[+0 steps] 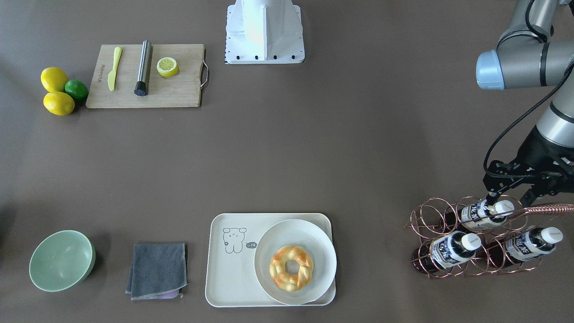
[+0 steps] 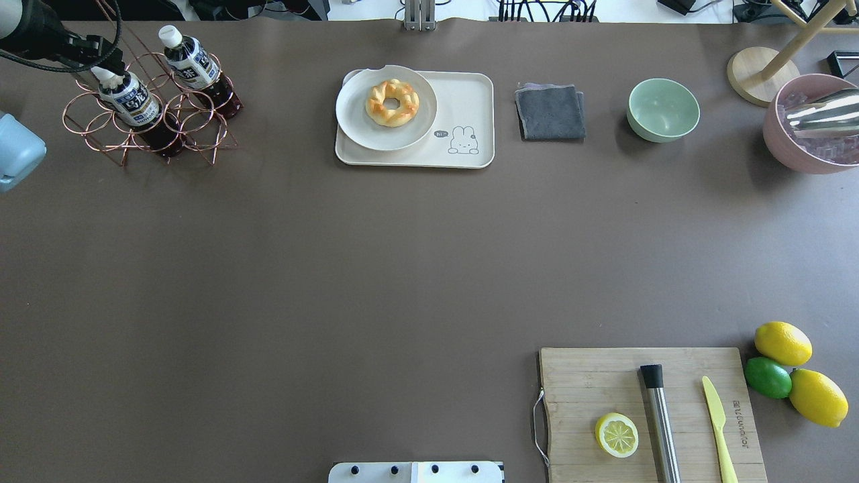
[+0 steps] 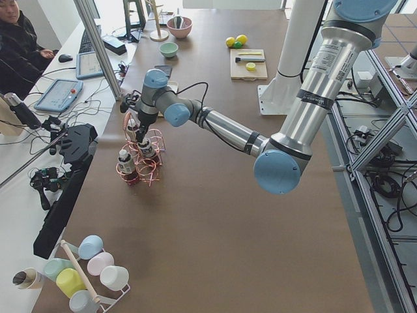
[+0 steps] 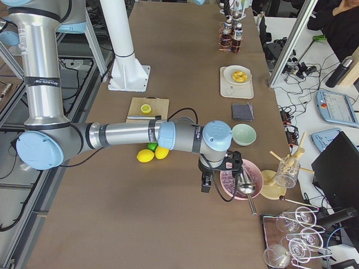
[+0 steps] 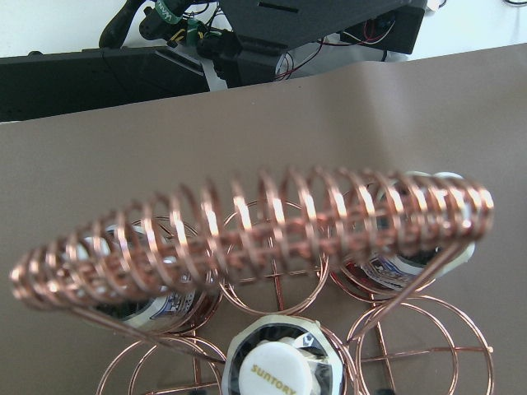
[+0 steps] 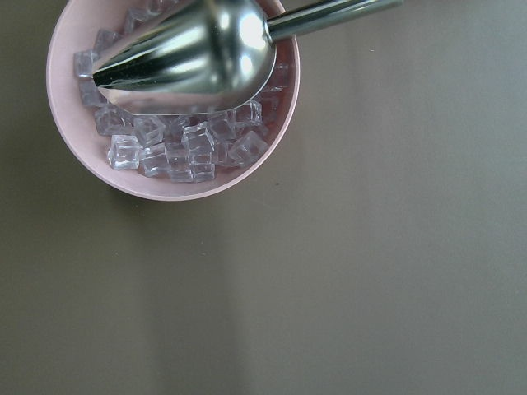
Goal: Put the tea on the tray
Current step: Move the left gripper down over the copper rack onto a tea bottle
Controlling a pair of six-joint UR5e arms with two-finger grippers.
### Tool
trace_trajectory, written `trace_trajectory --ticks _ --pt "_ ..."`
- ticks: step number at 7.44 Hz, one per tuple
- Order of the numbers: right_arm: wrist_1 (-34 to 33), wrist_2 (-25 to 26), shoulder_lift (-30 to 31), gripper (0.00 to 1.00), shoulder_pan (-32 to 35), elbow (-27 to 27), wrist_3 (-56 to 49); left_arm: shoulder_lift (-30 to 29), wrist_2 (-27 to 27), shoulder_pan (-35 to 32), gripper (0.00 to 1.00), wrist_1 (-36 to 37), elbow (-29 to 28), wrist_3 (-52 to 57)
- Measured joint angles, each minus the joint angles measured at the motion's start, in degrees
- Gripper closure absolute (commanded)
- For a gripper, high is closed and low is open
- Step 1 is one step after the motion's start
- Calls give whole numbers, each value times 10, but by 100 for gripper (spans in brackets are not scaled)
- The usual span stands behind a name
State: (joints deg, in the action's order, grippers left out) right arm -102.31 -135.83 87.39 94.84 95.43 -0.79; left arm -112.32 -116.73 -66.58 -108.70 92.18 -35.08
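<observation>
I will grab the bottle by its white cap (image 1: 505,207) with my left gripper next. Then the tea can go onto the tray (image 1: 233,278).
Three tea bottles stand upright in a copper wire rack (image 1: 430,220) at the table's end on my left side. One tea bottle (image 1: 480,213) has its white cap (image 1: 505,207) between the fingers of my left gripper (image 1: 509,200), which is open around the cap. The cap fills the bottom of the left wrist view (image 5: 272,377). The other two bottles (image 1: 448,251) (image 1: 527,244) stand beyond it. The cream tray (image 1: 233,278) (image 2: 470,100) holds a round plate (image 1: 314,237) with a doughnut. My right gripper (image 4: 206,184) hangs beside a pink bowl; I cannot tell whether it is open or shut.
A grey cloth (image 1: 157,269) and a green bowl (image 1: 62,260) lie beside the tray. A cutting board (image 1: 179,89) carries a knife, a steel tube and a lemon half, with lemons and a lime beside it. The pink bowl (image 2: 778,141) holds ice and a scoop.
</observation>
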Motion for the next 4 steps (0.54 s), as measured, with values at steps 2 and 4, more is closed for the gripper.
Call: trace_trajectory --ticks 2,4 --pt "0 1 0 0 1 -1 0 -4 -1 0 26 -23 -18 -1" --pt "-1 2 1 0 1 -3 0 -1 -3 0 27 -32 -21 -2"
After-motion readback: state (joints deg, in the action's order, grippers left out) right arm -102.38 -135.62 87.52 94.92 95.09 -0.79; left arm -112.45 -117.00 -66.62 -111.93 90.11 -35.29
